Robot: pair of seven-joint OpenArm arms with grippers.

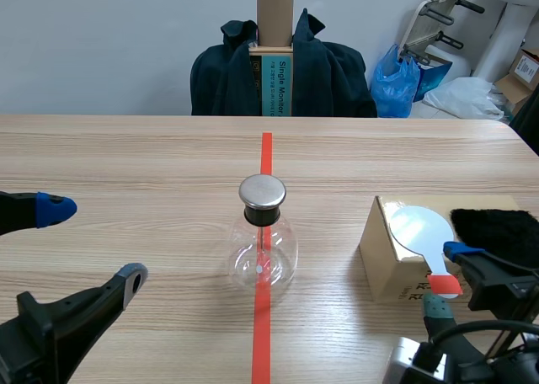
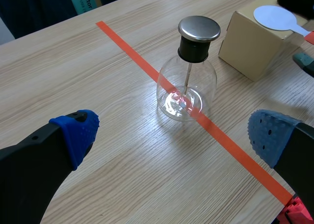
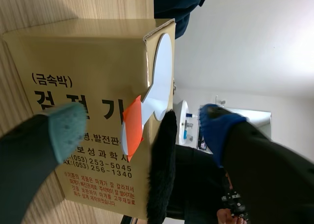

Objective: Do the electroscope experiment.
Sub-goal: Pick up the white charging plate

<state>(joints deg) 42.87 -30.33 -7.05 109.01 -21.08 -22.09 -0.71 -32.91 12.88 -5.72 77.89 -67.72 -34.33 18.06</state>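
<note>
The paddle is for the electroscope experiment, where its white disc (image 1: 420,229) will be used, so my right gripper will next grab the paddle by its red handle (image 1: 444,285).
The electroscope (image 1: 266,232), a clear glass flask with a metal cap and a thin rod inside, stands on the tape line at mid-table. My left gripper (image 1: 91,242) is open to its left, well apart from it; in the left wrist view the flask (image 2: 186,81) stands ahead of the spread blue pads (image 2: 78,133). On a cardboard box (image 1: 389,262) at the right lie a white disc paddle (image 1: 418,230) with a red handle (image 3: 131,128) and a black fur cloth (image 1: 497,232). My right gripper (image 1: 448,277) is open, its fingers on either side of the red handle.
An orange-red tape line (image 1: 264,317) runs down the table's middle. Across the far edge stands a chair draped with a dark jacket (image 1: 328,77), a tall box (image 1: 274,56) leaning on it. A blue bag (image 1: 396,85) and other clutter lie beyond the right corner.
</note>
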